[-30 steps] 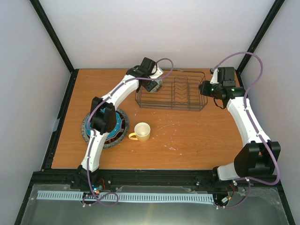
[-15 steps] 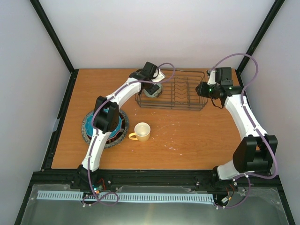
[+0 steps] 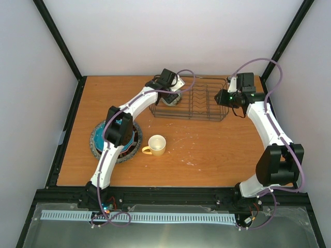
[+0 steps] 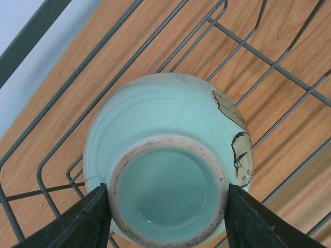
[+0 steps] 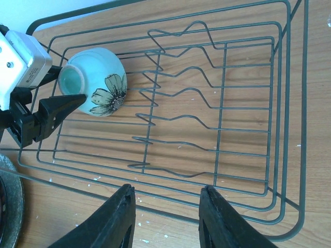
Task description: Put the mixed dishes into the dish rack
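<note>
I should open my left gripper now, because the bowl is inside the rack's end and the rack's bottom wires are below the bowl.
My left gripper is shut on the foot ring of the pale green bowl, which has a dark flower on its side. The bowl lies tilted inside the left end of the black wire dish rack; I cannot tell whether it touches the wires. The right wrist view shows the bowl with its foot toward the left gripper. Open and holding nothing, my right gripper hangs over the rack's right rim. The yellow mug stands on the table. A teal plate lies on a grey speckled plate.
The plate stack at the left is partly covered by the left arm's elbow. The rack's upright dividers run down its middle, to the right of the bowl. Black frame posts and white walls close in the wooden table.
The left gripper has carried the bowl a little to the right and further into the rack. The right gripper has shifted slightly left over the rack's right rim.
</note>
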You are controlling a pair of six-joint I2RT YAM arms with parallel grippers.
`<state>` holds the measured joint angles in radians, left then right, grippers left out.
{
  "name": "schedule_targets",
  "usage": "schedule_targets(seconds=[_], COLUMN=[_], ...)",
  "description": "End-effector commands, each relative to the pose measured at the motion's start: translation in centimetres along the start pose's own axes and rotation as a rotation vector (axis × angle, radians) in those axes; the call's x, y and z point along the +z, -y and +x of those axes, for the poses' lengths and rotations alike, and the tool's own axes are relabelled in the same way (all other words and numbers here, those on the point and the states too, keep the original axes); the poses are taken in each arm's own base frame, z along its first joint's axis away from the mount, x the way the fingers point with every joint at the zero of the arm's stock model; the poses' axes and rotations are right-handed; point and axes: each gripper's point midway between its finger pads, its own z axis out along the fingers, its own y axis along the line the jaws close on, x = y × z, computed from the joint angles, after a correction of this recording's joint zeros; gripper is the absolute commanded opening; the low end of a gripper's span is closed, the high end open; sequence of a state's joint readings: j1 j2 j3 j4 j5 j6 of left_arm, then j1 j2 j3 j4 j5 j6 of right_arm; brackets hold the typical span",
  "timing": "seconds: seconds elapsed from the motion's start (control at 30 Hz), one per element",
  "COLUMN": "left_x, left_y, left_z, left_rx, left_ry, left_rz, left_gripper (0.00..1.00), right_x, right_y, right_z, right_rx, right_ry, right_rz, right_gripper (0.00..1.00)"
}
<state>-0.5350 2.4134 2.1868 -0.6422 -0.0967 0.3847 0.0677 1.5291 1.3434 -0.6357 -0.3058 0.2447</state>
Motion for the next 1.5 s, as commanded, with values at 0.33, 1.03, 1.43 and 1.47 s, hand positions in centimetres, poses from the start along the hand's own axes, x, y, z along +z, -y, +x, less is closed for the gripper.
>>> schedule_targets(seconds=[0.33,1.03,1.43,1.47], left_x=[2.2,-23.2,-31.1,-31.6], left_y=[-1.2,-7.6,-6.1,-6.2], left_z=[0.6,-7.4,6.0,6.9], left_rx=[0.008,-0.27,-0.708,-0.711], left_ry=[-0.014,0.295,0.358,0.354], left_rz=[-0.092,-0.29,0.08,0.059], left_gripper=[0.74,1.0,0.99,1.0], right_x=[0.2,-6.2,-0.4,0.0], right_y=[-0.4,-5.8,-17.8,-18.1], right_z=[-0.8,2.2,25.1,25.6], right_rx=[-0.014,-0.163,-0.349,-0.353], right_ry=[0.004,0.068,-0.603,-0.616], right_rz=[-0.029,-0.044,-0.125,-0.111], right_gripper=[0.36,0.34,0.35,0.35])
